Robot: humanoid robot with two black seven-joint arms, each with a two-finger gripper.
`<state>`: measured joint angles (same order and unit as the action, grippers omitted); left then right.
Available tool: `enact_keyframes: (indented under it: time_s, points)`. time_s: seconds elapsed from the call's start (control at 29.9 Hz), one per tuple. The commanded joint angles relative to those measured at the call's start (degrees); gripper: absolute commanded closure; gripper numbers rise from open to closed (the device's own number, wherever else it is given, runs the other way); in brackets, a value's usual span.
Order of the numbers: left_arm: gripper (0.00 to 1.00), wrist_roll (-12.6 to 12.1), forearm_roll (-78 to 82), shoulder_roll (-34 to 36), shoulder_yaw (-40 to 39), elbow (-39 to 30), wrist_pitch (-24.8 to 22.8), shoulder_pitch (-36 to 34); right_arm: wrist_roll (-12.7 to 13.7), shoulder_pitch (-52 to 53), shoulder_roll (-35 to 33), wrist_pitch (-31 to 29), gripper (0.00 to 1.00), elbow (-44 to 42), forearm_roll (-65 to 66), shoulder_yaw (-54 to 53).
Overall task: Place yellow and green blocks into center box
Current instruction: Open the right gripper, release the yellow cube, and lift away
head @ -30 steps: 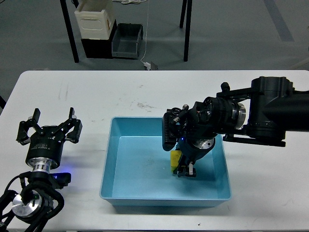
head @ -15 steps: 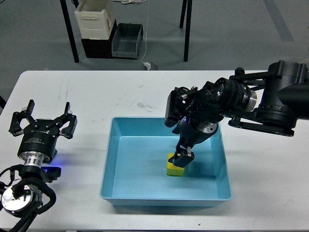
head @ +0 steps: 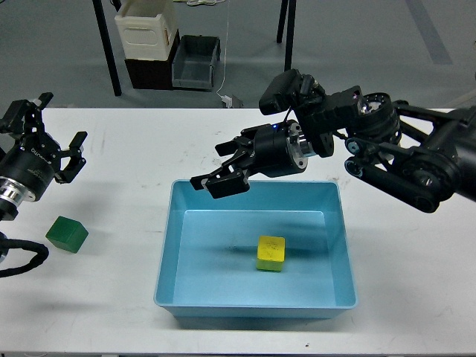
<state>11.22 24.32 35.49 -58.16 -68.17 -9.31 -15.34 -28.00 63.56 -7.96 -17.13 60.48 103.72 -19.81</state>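
Note:
I will grab the green block (head: 67, 233) by its opposite sides next with my left gripper, so that I can place it into the blue box.
A yellow block (head: 270, 253) lies on the floor of the blue box (head: 169, 223) at the table's middle, right of its centre. A green block (head: 67, 233) sits on the white table left of the box. My right gripper (head: 221, 181) is open and empty, raised over the box's far left rim, well clear of the yellow block. My left gripper (head: 36, 126) is open and empty at the far left edge of the table, above and behind the green block.
The white table (head: 149, 149) carries only the box and the green block. Behind it on the floor stand a cream bin (head: 146, 30), a grey bin (head: 195, 61) and black table legs. My right arm (head: 401, 156) spans the table's right rear.
My right gripper let go of the yellow block, which now rests in the box, and rose up and left. My left arm swung up and back, uncovering the green block.

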Motion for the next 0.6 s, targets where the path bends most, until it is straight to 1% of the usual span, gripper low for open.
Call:
enact_keyframes:
  time_s: [0.0,0.07,0.1,0.13,0.2,0.23,0.33,0.37,0.47,0.57]
  points:
    - [0.0,-4.36,3.89,2.56,0.24,1.73,-1.84,-3.37,0.0,-8.61,2.85,10.78,0.0,0.16,-0.19,-7.15]
    - [0.0,-3.93,6.52,3.62,0.24,1.2,-5.35,-3.99,0.0,-13.35,4.26,13.96,0.0,0.6,-0.89,-11.54]
    - [0.0,-3.14,8.79,4.06,0.15,1.02,-7.02,-4.17,0.0,-15.46,4.7,14.75,0.0,1.21,-1.59,-14.17]
    - [0.0,-1.74,11.43,4.24,0.07,0.94,-7.9,-4.61,0.0,-17.66,4.88,14.85,0.0,2.09,-2.73,-16.9]
    - [0.0,3.34,19.15,4.68,0.24,0.85,-8.88,-6.19,0.0,-23.1,4.88,14.85,0.0,5.51,-7.02,-22.52]
    - [0.0,6.59,24.06,4.94,0.33,0.85,-8.97,-6.63,0.0,-26.09,4.88,14.67,0.0,7.61,-10.09,-24.99]
    - [0.0,15.21,39.52,5.21,0.42,0.41,-8.88,-7.07,0.0,-34.44,4.35,12.49,0.0,14.03,-17.04,-31.67]
    - [0.0,16.78,43.84,5.3,0.42,0.15,-8.62,-7.59,0.0,-37.43,4.27,11.34,0.0,15.97,-18.46,-34.13]
    - [0.0,16.78,54.58,5.73,0.42,-1.08,-8.35,-8.91,0.0,-47.53,4.35,6.69,0.0,21.24,-22.06,-43.7]
    - [0.0,16.78,59.34,6.7,0.33,-2.66,-8.18,-9.27,0.0,-55.01,4.0,3.26,0.0,25.46,-27.06,-49.95]
